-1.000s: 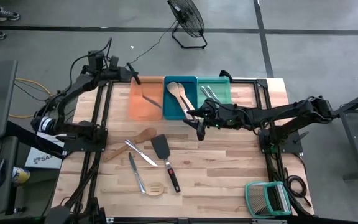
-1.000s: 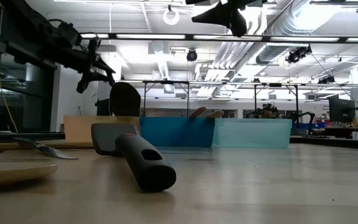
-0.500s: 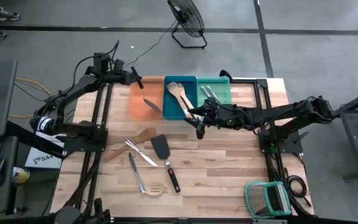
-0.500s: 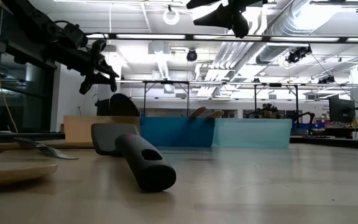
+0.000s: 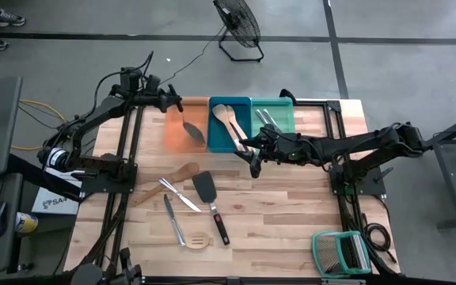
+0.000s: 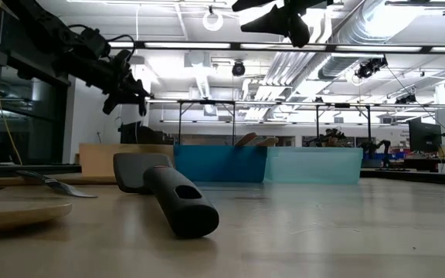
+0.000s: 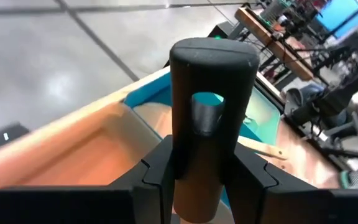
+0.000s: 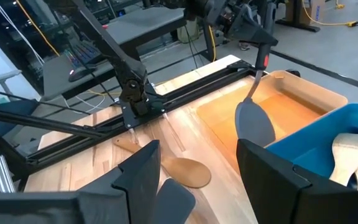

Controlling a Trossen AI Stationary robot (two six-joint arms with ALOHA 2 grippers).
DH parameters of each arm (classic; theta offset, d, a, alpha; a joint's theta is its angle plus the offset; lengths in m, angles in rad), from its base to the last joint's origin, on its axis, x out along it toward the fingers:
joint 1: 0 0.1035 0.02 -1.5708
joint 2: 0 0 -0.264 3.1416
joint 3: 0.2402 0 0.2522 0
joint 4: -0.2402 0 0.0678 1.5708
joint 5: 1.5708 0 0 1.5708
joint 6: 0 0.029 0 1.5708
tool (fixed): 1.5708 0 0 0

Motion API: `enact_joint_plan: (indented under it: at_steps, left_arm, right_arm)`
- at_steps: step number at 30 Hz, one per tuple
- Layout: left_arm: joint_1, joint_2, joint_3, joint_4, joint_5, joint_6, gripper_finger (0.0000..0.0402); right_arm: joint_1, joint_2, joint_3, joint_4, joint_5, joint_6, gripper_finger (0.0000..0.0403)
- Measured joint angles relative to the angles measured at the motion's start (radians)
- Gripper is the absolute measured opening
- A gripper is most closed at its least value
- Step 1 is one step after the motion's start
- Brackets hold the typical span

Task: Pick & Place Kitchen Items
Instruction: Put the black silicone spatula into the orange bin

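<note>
On the black spatula, its blade tilts steeply below the fingertips. My left gripper should keep holding the spatula and first move about 4 cm across, over the orange tray point(image 5: 182, 138), and about 1 cm up, then let go.
My left gripper point(image 5: 170, 100) is above the far left corner of the orange tray point(image 5: 182, 138), shut on a black spatula point(image 5: 191, 129) with a red-and-black handle. Its blade point(image 8: 255, 122) hangs over the tray. My right gripper point(image 5: 254, 164) hovers open above the table, just near of the blue tray point(image 5: 229, 136), touching nothing. On the table lie a wooden spoon point(image 5: 179, 172), two silver pieces point(image 5: 180, 195), a second black spatula point(image 5: 210, 198) and a slotted wooden spatula point(image 5: 198, 240). Wooden spoons point(image 5: 226, 116) lie in the blue tray, and silver cutlery point(image 5: 264, 118) lies in the teal one. My left gripper pinches the spatula's handle point(image 7: 194, 180) between its two fingers point(image 7: 157, 177), a little below the free end. The end with its hang hole point(image 7: 207, 112) sticks out past them. The spatula hangs steeply below the gripper, blade lowest over the orange tray; whether the blade touches the tray I cannot tell.
The orange, blue and teal trays point(image 5: 275, 121) stand side by side along the far edge. A green-framed wire rack point(image 5: 341, 252) sits at the near right corner. Bare wood lies between the right gripper and the rack. A floor fan point(image 5: 238, 28) stands beyond the table.
My left gripper has shifted a little toward the table's right, over the orange tray. The spatula in it has swung and sunk, so that in the low view its blade now shows lower behind the tray wall. My right arm has kept still.
</note>
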Motion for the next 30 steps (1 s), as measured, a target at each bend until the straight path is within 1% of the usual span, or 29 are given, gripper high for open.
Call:
enact_joint_plan:
  at_steps: [3,8,12,20,23,30]
  left_arm:
    - [0.0,0.0,0.0,0.05,0.005,0.052,0.0099]
    - [0.001,-0.011,0.0,0.127,-0.046,0.121,0.0099]
    - [-0.011,-0.012,0.0,0.184,-0.059,0.183,0.0099]
    - [-0.116,-0.012,0.0,0.165,-0.266,0.304,0.0099]
    - [-0.153,-0.011,-0.007,0.189,-0.332,0.328,0.0099]
    - [-0.183,-0.012,-0.054,0.268,-0.393,0.284,0.0099]
  right_arm:
    - [0.0,0.0,0.0,-0.007,0.0,0.0,0.0203]
    - [0.0,0.0,0.0,-0.034,0.0,0.0,0.0203]
    - [0.0,0.0,0.0,-0.051,0.0,0.001,0.0203]
    - [0.0,0.0,0.0,-0.056,0.026,0.0,0.0203]
    - [0.0,0.0,0.0,-0.057,0.026,0.001,0.0203]
    - [0.0,0.0,0.0,-0.057,0.026,0.001,0.0203]
